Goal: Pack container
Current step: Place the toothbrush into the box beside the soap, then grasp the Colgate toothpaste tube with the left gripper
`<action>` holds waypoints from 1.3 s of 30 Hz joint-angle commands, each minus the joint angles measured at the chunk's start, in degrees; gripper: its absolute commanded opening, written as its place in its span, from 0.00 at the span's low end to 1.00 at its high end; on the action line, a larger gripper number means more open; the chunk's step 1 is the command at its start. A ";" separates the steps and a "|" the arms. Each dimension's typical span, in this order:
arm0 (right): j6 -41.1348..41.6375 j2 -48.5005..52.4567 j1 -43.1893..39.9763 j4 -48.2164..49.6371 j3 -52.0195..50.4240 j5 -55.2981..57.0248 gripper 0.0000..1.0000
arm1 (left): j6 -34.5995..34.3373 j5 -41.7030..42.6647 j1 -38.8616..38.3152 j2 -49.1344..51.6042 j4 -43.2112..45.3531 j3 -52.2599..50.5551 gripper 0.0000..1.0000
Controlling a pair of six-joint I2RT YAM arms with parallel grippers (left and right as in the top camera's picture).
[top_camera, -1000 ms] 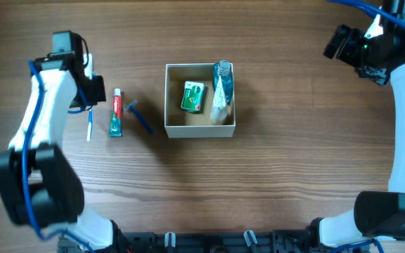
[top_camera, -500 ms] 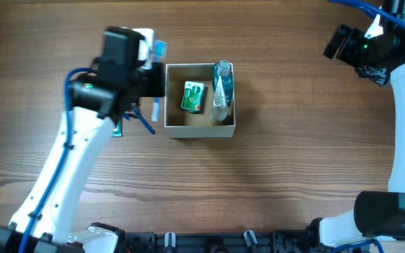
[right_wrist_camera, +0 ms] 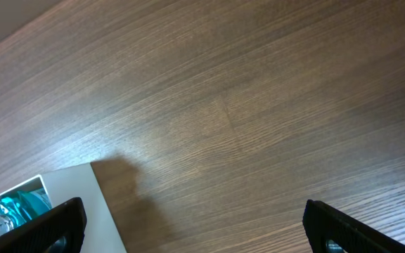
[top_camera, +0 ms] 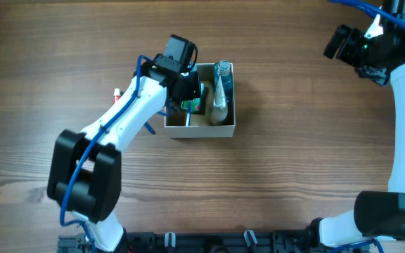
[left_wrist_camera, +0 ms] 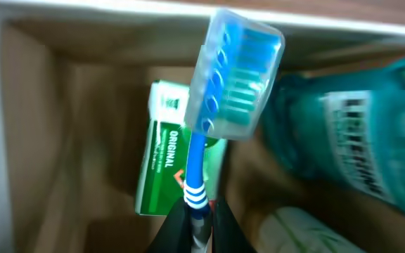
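Observation:
I will let go with my left gripper, as the toothbrush's handle end (top_camera: pixel 188 121) sits inside the container's front side, its head over the green-and-white box (top_camera: pixel 195 105).
The container (top_camera: pixel 201 130), a square white-walled box with a tan inside, stands mid-table. It holds a green-and-white box (top_camera: pixel 195 105), a teal bottle (top_camera: pixel 221 79) and a white tube (top_camera: pixel 220 112). My left gripper (top_camera: pixel 189 87) is over the container's left half, shut on a blue toothbrush (left_wrist_camera: pixel 197 163). In the left wrist view the left gripper (left_wrist_camera: pixel 198 223) pinches the handle. The brush's clear-capped head points over the green-and-white box (left_wrist_camera: pixel 169 158), beside the teal bottle (left_wrist_camera: pixel 343 133). My right gripper (top_camera: pixel 343 43) is open and empty at the far right, shown in the right wrist view (right_wrist_camera: pixel 199 223).
A red-and-white toothpaste tube (top_camera: pixel 117 93) lies left of the container, mostly hidden under my left arm. The container's corner (right_wrist_camera: pixel 72 207) and the teal bottle (right_wrist_camera: pixel 9 205) show at the lower left of the right wrist view, with bare wooden table (right_wrist_camera: pixel 259 105) beyond.
My left arm has carried the toothbrush rightward from the table's left side to over the container. The right arm has not moved.

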 commanded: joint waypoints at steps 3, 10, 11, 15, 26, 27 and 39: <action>-0.09 0.02 0.04 -0.02 0.85 -0.46 1.00 | -1.55 2.14 -0.31 -0.94 -1.42 0.17 0.11; -0.09 0.02 0.04 -0.02 0.85 -0.46 1.00 | -1.46 2.82 -0.02 -6.47 -3.54 0.17 0.25; -0.11 0.02 0.04 -0.02 0.85 -0.46 1.00 | -1.46 2.82 0.09 -8.02 -3.52 0.17 0.27; -0.09 0.02 0.04 -0.02 0.85 -0.46 1.00 | -1.05 0.02 1.09 -15.58 -3.91 0.17 0.34; -0.11 0.02 0.04 -0.02 0.85 -0.48 1.00 | 4.74 -13.88 15.13 -25.31 -17.27 0.02 0.54; -0.09 0.02 0.04 -0.02 0.85 -0.46 1.00 | 5.44 -13.40 16.65 -24.52 -17.84 -0.24 0.56; -0.11 0.02 0.04 -0.02 0.85 -0.46 1.00 | 20.59 -8.74 25.20 -1.88 -15.45 -1.99 0.57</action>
